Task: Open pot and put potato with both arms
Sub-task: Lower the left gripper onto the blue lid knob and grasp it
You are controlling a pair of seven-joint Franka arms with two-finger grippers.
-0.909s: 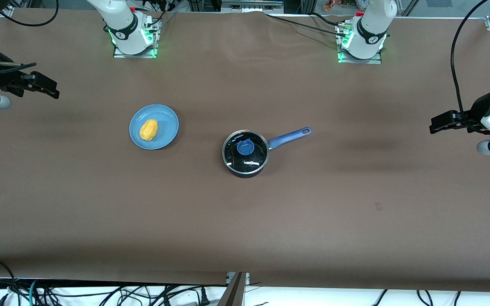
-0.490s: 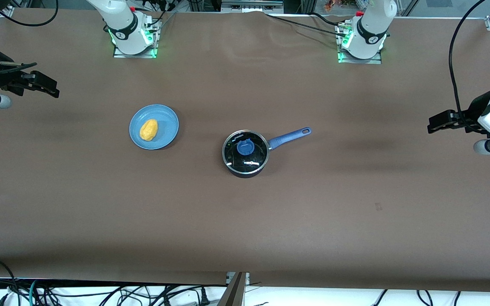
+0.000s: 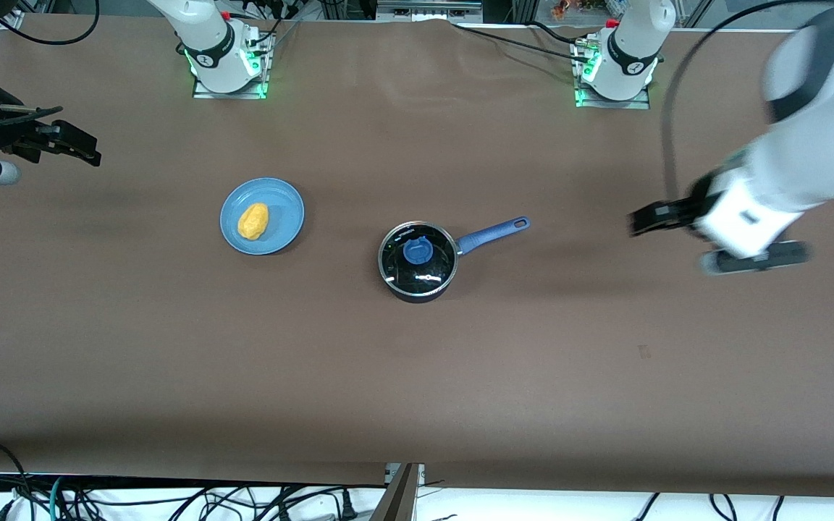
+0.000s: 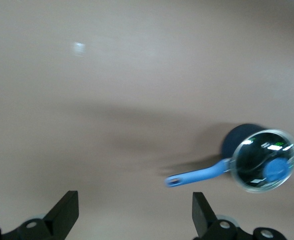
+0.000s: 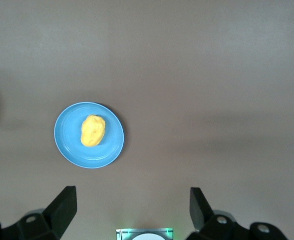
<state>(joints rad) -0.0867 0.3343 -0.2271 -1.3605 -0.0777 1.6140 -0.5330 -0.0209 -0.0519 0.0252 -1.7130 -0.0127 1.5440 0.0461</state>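
Observation:
The left gripper will next grab the glass lid by its blue knob (image 3: 417, 252), to open the pot for the potato (image 3: 253, 221).
The black pot (image 3: 417, 264) stands mid-table with its glass lid and blue knob (image 3: 417, 252) on; its blue handle (image 3: 493, 234) points toward the left arm's end. It also shows in the left wrist view (image 4: 261, 160). The yellow potato (image 3: 253, 221) lies on a blue plate (image 3: 283, 226) toward the right arm's end, also in the right wrist view (image 5: 93, 131). My left gripper (image 3: 645, 219) is open and empty, up over the table past the handle's tip. My right gripper (image 3: 80, 150) is open and empty, up over the table's right-arm end.
The two arm bases (image 3: 225, 58) (image 3: 616, 65) stand along the table's edge farthest from the front camera. Cables (image 3: 171, 499) hang off the nearest edge. The brown table (image 3: 417, 376) is bare around the pot and plate.
My left arm has swung in from the table's end toward the pot's handle. The right arm, pot and potato have not moved.

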